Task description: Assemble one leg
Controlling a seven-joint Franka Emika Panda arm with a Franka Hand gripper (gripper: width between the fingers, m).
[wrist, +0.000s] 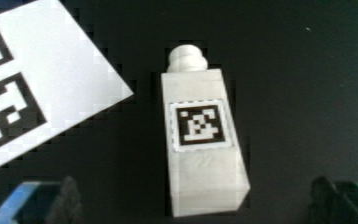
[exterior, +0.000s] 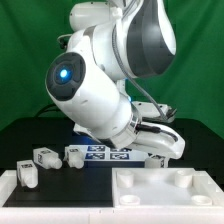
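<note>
My gripper should lower about 3 cm and move about 3 cm toward the leg's narrow end first, then close on the leg, since its fingers stand either side of the leg but still a little above it, and closing now would miss.
In the wrist view a white leg (wrist: 202, 130) lies flat on the black table, tag marker facing up, its rounded peg end pointing away from the gripper. My gripper (wrist: 197, 205) is open. Its two dark fingers (wrist: 43, 200) stand well apart on either side of the leg's near end, not touching it. In the exterior view the gripper (exterior: 160, 146) hangs low over the table at the right end of the marker board, and that leg shows partly just below it. Three more legs (exterior: 45, 157) lie at the exterior view's left.
The marker board (exterior: 105, 153) lies on the table, and its corner shows close beside the leg in the wrist view (wrist: 34, 90). The large white panel with round sockets (exterior: 165, 192) lies at the front right. A white block (exterior: 18, 192) sits at the front left.
</note>
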